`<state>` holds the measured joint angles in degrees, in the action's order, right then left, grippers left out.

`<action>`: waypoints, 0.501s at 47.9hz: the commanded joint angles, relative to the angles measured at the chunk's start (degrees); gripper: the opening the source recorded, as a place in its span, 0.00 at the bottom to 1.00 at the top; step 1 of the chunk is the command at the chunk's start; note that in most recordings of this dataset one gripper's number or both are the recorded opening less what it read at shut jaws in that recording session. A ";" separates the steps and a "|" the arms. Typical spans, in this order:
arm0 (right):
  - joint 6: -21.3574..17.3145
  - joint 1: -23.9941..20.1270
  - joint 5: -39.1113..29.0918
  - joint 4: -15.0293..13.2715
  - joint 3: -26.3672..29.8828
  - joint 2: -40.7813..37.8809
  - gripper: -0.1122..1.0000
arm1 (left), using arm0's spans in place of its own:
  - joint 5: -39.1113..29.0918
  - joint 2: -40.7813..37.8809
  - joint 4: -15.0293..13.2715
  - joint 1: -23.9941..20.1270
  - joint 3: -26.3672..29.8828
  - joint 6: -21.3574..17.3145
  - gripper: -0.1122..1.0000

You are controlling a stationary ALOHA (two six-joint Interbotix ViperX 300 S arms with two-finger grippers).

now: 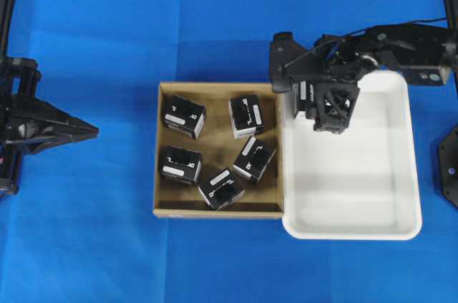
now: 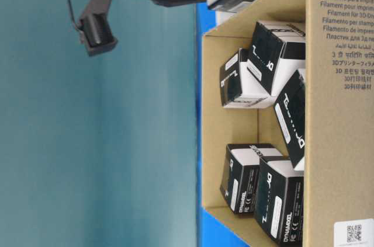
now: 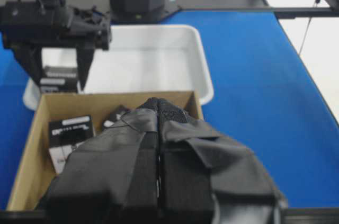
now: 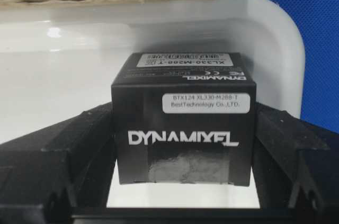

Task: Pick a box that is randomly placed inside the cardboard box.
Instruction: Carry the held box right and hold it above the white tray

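Note:
My right gripper should open now. The black box (image 4: 184, 121) is low over the white tray's bottom, inside the tray's rim.
The tan cardboard box (image 1: 215, 87) sits mid-table with several small black boxes in it, such as one (image 1: 184, 116) at its far left. My right gripper (image 1: 315, 106) is shut on another black box (image 1: 303, 97) and holds it above the white tray's corner nearest the cardboard box. In the right wrist view this box (image 4: 183, 123), with its white lettering and label, sits between the two fingers (image 4: 63, 150) over the tray floor. My left gripper (image 1: 89, 131) is shut and empty, left of the cardboard box; in its own view (image 3: 159, 128) the jaws are pressed together.
The white plastic tray (image 1: 358, 174) stands against the cardboard box's right wall and holds nothing on its floor. Blue cloth covers the table. In the table-level view the cardboard box's printed wall (image 2: 339, 142) fills the right side.

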<state>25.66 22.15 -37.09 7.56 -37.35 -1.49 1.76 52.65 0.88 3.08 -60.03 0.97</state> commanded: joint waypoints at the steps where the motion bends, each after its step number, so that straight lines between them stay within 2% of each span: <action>1: -0.18 0.00 -0.35 0.00 0.88 -0.97 0.74 | 0.35 -0.35 0.18 0.00 1.76 0.09 0.04; 21: -0.70 -0.09 -2.64 0.44 0.97 -1.32 0.74 | 0.26 -0.35 0.09 0.09 1.76 0.09 0.04; 24: -0.88 -0.26 -2.55 0.44 0.97 -1.23 0.85 | 0.26 -0.35 0.18 0.00 1.67 0.00 0.04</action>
<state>24.87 22.24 -39.46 7.82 -36.47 -2.29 1.76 52.65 0.88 3.08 -59.94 0.97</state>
